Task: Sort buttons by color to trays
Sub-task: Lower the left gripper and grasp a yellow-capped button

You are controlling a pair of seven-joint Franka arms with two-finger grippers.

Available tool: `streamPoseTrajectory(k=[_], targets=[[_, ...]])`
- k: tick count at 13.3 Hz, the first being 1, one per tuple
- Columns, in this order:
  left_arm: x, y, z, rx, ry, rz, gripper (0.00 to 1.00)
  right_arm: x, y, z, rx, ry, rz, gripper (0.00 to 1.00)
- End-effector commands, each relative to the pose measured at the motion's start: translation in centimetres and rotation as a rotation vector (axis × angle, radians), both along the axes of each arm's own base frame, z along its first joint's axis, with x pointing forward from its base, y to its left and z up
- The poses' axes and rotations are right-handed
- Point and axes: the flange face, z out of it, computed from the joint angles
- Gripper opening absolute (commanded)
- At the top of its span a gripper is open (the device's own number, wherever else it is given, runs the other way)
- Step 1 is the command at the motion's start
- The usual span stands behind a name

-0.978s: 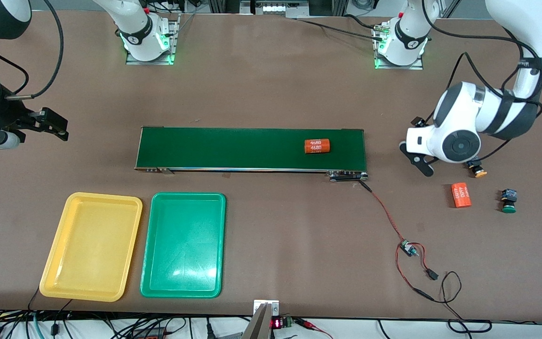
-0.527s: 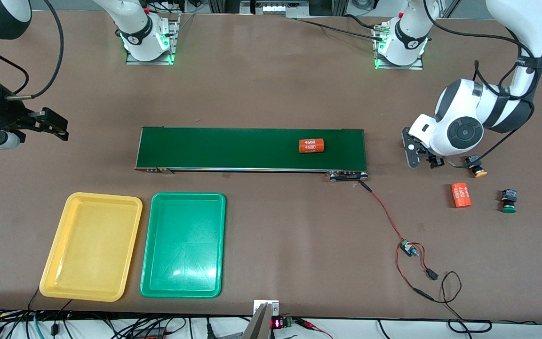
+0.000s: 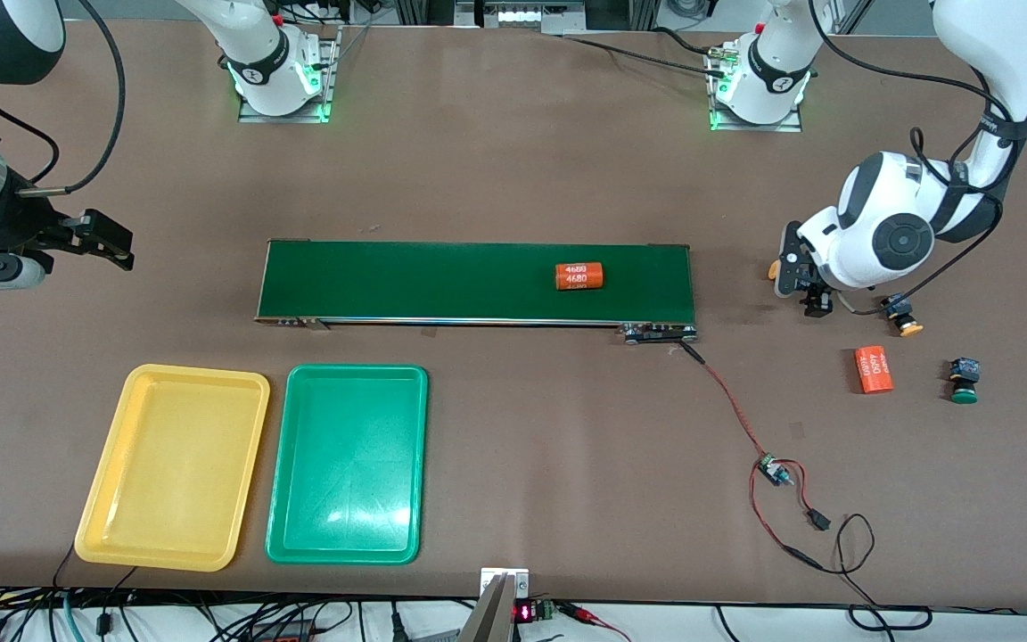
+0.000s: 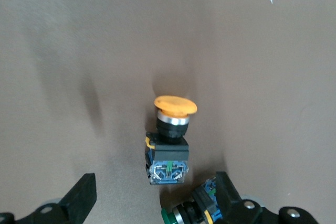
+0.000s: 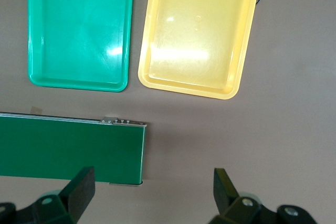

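I need to sort the orange-capped button by color into the yellow tray, so I should grab it by its blue switch body (image 4: 167, 166) with my left gripper next.
My left gripper (image 3: 801, 287) is open, low over the table beside the belt's end. In the left wrist view (image 4: 155, 203) an orange-capped button (image 4: 169, 139) lies on the table just ahead of the open fingers. A green-capped button (image 4: 195, 212) lies close against one finger (image 4: 231, 195). That orange cap (image 3: 773, 267) peeks out beside the gripper. Another orange-capped button (image 3: 904, 319) and a green-capped button (image 3: 965, 380) lie toward the left arm's end. The yellow tray (image 3: 173, 464) and green tray (image 3: 349, 464) are empty. My right gripper (image 3: 103, 242) waits open in the air; in the right wrist view (image 5: 152, 198) it is empty.
A dark green conveyor belt (image 3: 442, 281) carries an orange "4680" cylinder (image 3: 579, 275). A second orange cylinder (image 3: 874, 369) lies on the table near the loose buttons. A red and black cable with a small board (image 3: 772, 468) runs from the belt toward the front edge.
My left gripper has turned and shifted slightly away from the front camera, uncovering an orange cap beside it. The cylinder on the belt has moved toward the right arm's end. The right arm barely moved.
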Motion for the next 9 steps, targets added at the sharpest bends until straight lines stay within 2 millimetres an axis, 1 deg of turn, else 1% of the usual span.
streamPoseTrajectory(k=[1,2,3,5,6,7,8,9], targets=[[-0.3,0.3,-2.2,-0.051,-0.02,-0.078,0.98,0.0,0.0,0.7,0.005,-0.009,-0.007,1.0],[-0.5,1.1,-2.6,-0.062,-0.027,-0.074,0.89,-0.1,-0.2,0.7,0.005,-0.009,-0.01,1.0],[-1.1,1.0,-3.0,-0.069,-0.024,-0.084,0.64,-0.1,-0.2,0.8,0.003,-0.011,-0.007,1.0],[-1.5,1.4,-3.4,-0.077,-0.026,-0.078,0.62,-0.1,-0.4,1.0,0.003,-0.015,-0.01,1.0],[-2.2,1.3,-4.0,-0.082,-0.015,-0.077,0.62,-0.1,-0.7,1.1,0.003,-0.017,-0.014,1.0],[-2.6,1.1,-4.3,-0.088,-0.021,-0.08,0.61,-0.1,-1.4,1.3,0.002,-0.02,-0.026,1.0],[-2.7,1.0,-4.3,-0.089,-0.024,-0.082,0.49,-0.2,-1.4,1.4,0.002,-0.021,-0.026,1.0],[-2.5,1.0,-4.3,-0.089,-0.027,-0.082,0.28,-0.2,-1.5,1.4,0.001,-0.021,-0.026,1.0]])
